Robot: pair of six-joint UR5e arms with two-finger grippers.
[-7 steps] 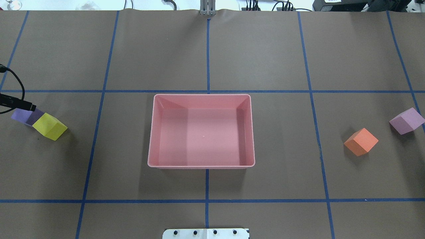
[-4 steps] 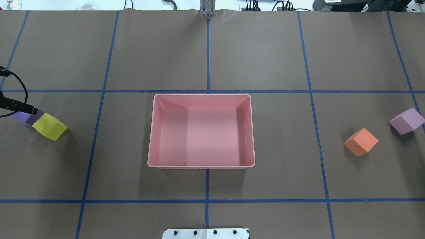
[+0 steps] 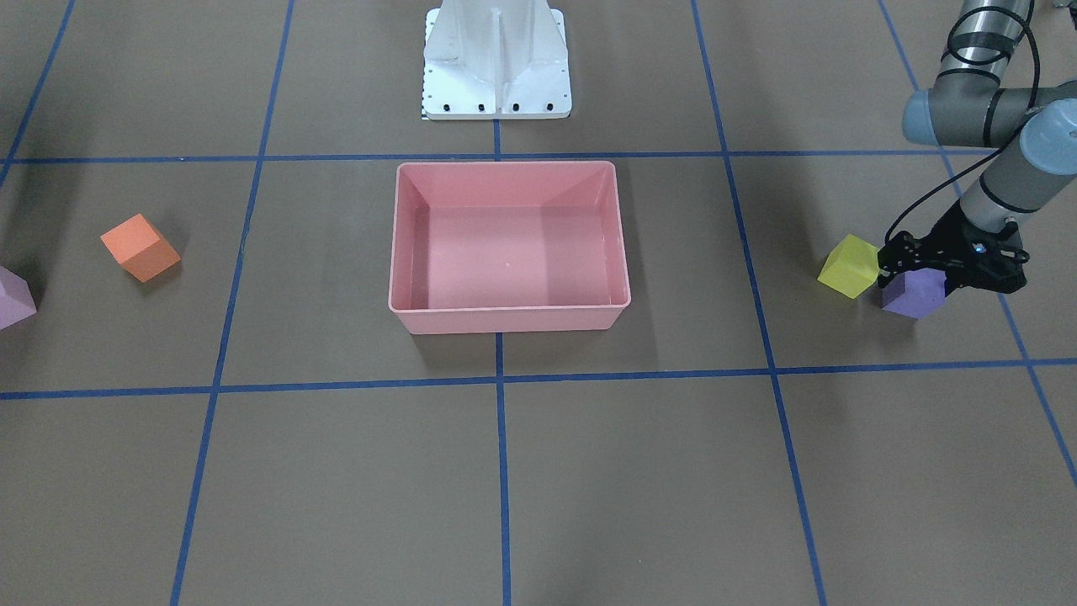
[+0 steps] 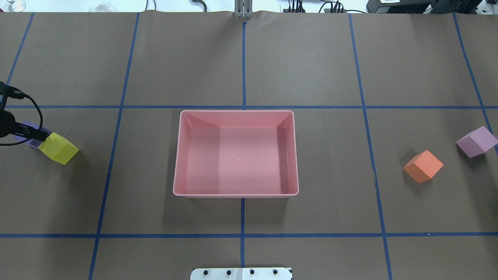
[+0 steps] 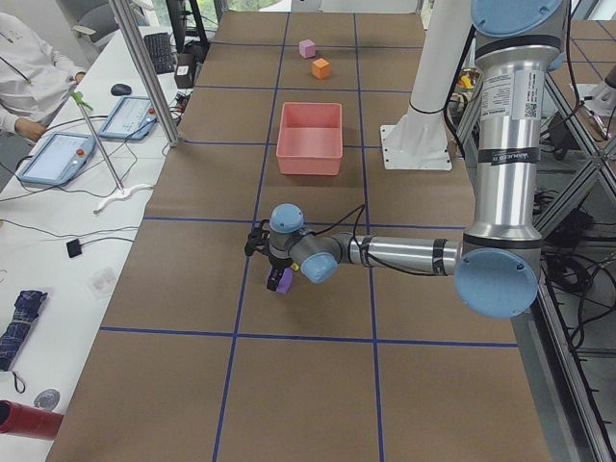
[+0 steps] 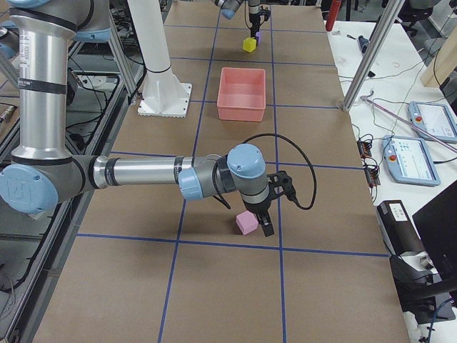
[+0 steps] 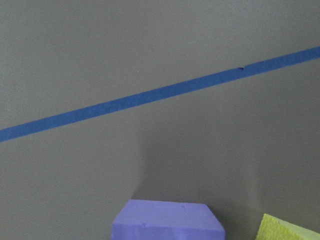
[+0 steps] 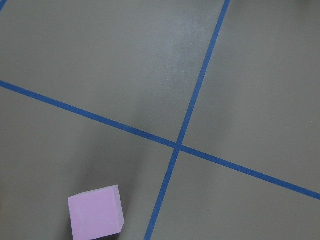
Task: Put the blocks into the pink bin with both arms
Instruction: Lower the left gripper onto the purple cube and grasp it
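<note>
My left gripper is to grab the purple block (image 3: 913, 295) by its opposite sides next, so that it can put the block into the pink bin (image 3: 510, 247).
The pink bin (image 4: 178, 155) is empty at the table's middle, also in the front view (image 3: 505, 321). The yellow block (image 4: 58, 147) sits close beside the purple block (image 3: 913, 295), not touching it, at the robot's far left. My left gripper (image 3: 947, 268) is open and sits low over the purple block, straddling it; it mostly hides that block in the overhead view (image 4: 23, 131). The orange block (image 4: 423, 166) and the pink-lilac block (image 4: 476, 141) lie far right. My right gripper (image 6: 268, 223) hangs just beside the pink-lilac block (image 6: 247, 222); I cannot tell whether it is open or shut.
The white pedestal base (image 3: 495, 59) stands behind the bin on the robot's side. Blue tape lines grid the brown table. Operators' tablets and cables lie on the white side table (image 6: 421, 153) past the far edge.
My left gripper has come down and shifted slightly towards the yellow block, covering more of the purple block. The blocks and the bin have not moved.
</note>
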